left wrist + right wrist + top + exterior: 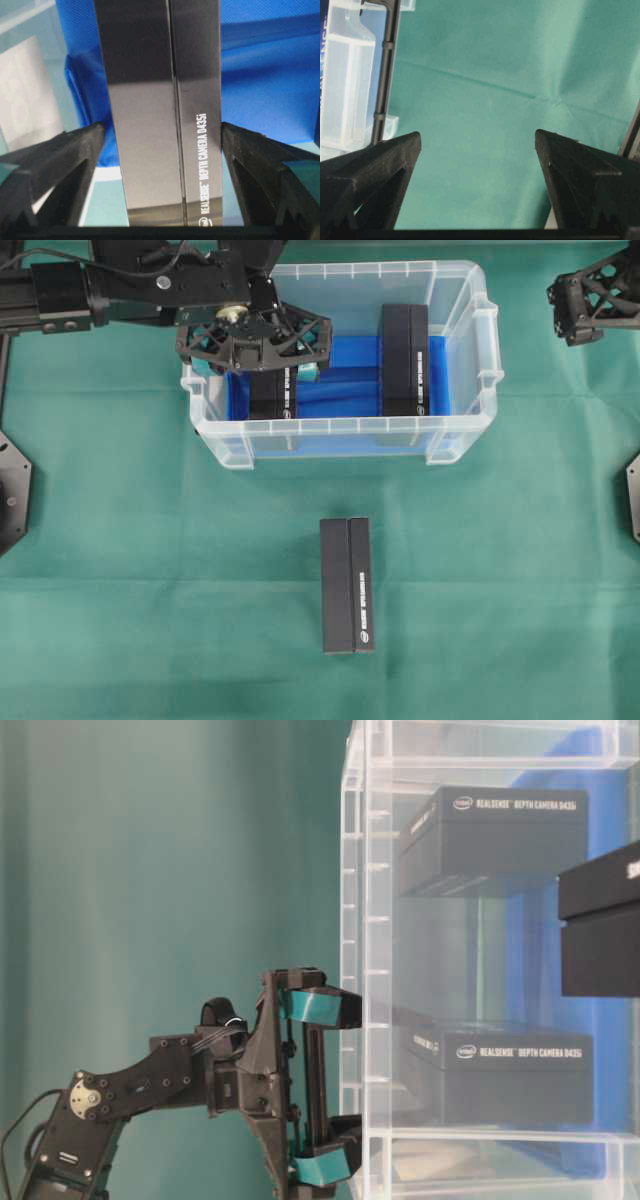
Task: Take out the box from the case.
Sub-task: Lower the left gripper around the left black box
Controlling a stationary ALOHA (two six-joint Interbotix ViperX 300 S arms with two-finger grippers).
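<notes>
My left gripper has its fingers beside both long sides of the black box in the left wrist view, so it should close on the box.
The case (345, 428) is a clear plastic bin with a blue lining (265, 75), at the top middle of the table. Two black boxes stand in it, one on the left (270, 398) and one on the right (404, 358). My left gripper (255, 340) hangs open over the left box, with its fingertips down inside the case, below the rim. In the left wrist view that box (160, 100) lies between the open fingers (75, 150), with a small gap on the left and the right finger at its edge. At the far top right, my right gripper (595, 300) is open and empty (477, 135) over the green cloth.
A third black box (347, 585) stands on its narrow side on the green cloth in front of the case. A corner of the case (345, 75) shows at the left of the right wrist view. Black arm bases sit at the left and right table edges.
</notes>
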